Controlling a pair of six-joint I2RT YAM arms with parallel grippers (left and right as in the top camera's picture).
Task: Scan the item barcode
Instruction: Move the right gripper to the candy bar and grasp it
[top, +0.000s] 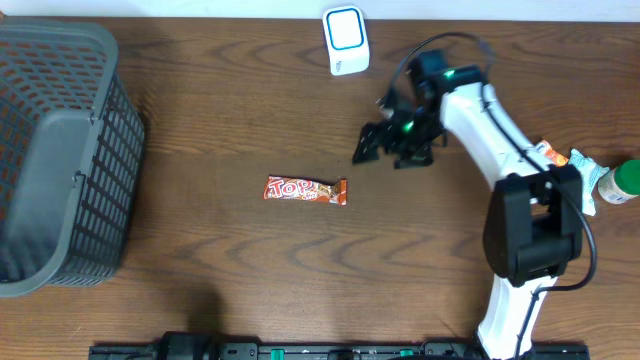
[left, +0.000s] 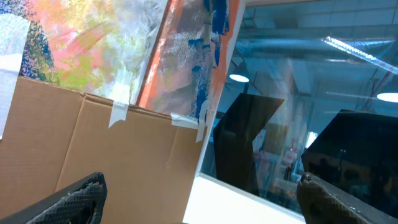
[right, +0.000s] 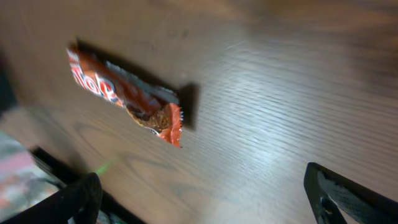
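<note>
The right gripper grabs the candy bar next by the wrapper's end nearest that gripper, which leaves the bar's body uncovered to scan the barcode.
A red and orange candy bar wrapper (top: 305, 190) printed "Top" lies flat in the middle of the wooden table (top: 230, 120). It also shows at the upper left of the right wrist view (right: 124, 93). My right gripper (top: 378, 150) hovers to the right of and beyond the bar, open and empty, and its dark fingers (right: 84, 196) frame bare wood. A white and blue scanner (top: 346, 40) stands at the far edge. My left gripper (left: 200, 186) is open and empty, facing cardboard and a window; it is outside the overhead view.
A large grey mesh basket (top: 60, 150) fills the left side of the table. At the right edge lie an orange packet (top: 550, 152) and a green-capped bottle (top: 620, 182), beside the right arm's forearm (top: 535, 230).
</note>
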